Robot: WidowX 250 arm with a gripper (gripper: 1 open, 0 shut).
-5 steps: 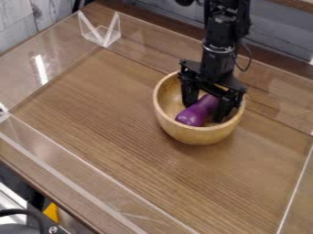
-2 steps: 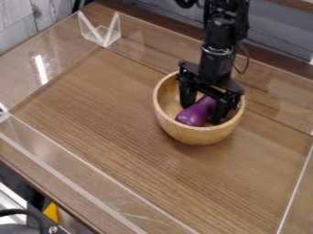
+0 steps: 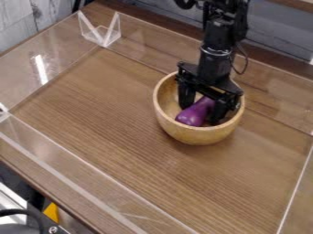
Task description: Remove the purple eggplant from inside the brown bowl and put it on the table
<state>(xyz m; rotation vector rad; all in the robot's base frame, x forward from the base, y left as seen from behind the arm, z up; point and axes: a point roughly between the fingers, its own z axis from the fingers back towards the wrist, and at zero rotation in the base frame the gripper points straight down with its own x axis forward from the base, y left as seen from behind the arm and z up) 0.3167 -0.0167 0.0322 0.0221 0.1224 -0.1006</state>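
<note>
The purple eggplant is in the brown bowl [image 3: 196, 132] and should go onto the table. My gripper should grab it by its plump body [image 3: 196, 111] next.
The brown bowl [image 3: 196, 132] stands on the table [image 3: 110, 119] at the right of the view. Inside it lies the purple eggplant [image 3: 196, 114], plump and glossy. My black gripper [image 3: 203, 103] reaches straight down into the bowl, open, with one finger on each side of the eggplant. The fingers straddle it, and their tips are low inside the bowl. The far part of the eggplant is hidden behind the gripper.
Low clear plastic walls [image 3: 73, 187] border the tabletop. A clear plastic corner piece [image 3: 101, 29] stands at the far left. The arm's black column [image 3: 222, 27] rises above the bowl.
</note>
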